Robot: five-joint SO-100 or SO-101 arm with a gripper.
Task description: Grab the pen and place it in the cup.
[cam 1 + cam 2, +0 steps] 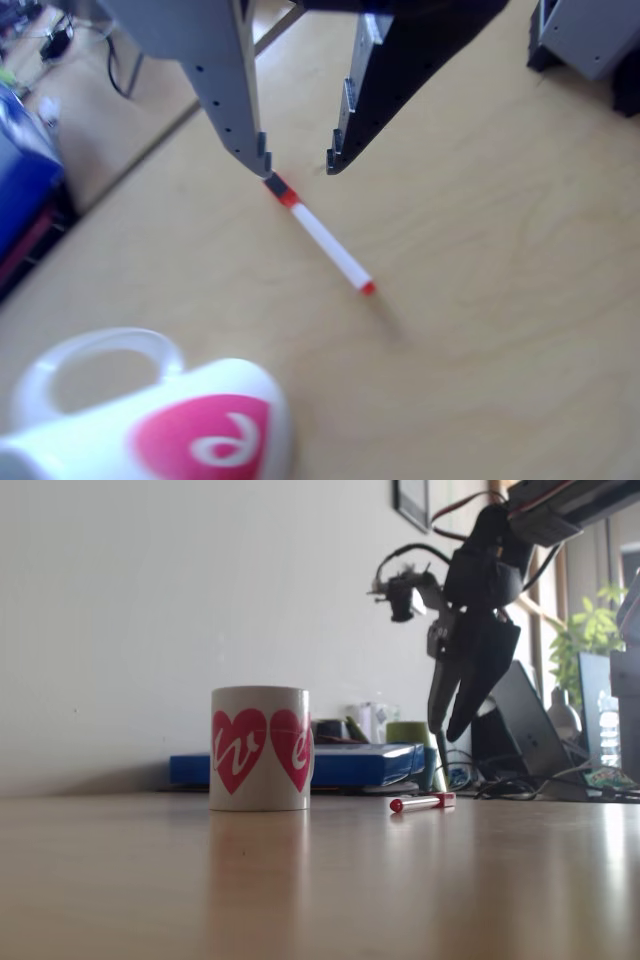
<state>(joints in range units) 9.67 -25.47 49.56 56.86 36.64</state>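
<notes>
The gripper takes hold of the pen by its white barrel (330, 245) next, to place the pen in the cup (170, 430).
The pen (322, 234) lies flat on the wooden table, white barrel, red cap with a dark grey block under my grey finger (232, 90), small red tip toward the lower right. In the fixed view the pen (420, 802) rests to the right of the cup (260, 748). The cup (170, 430), white with pink heart marks, stands at the bottom left of the other view. My gripper (298, 160) is open and hovers above the pen's cap end. From the fixed view the gripper (448, 730) hangs well above the table, nothing between its fingers.
A blue box (330, 765) and dark clutter lie behind the cup along the wall. A grey object (590, 35) stands at the top right. The table edge (150, 150) runs diagonally at the upper left, with another tabletop and cables beyond.
</notes>
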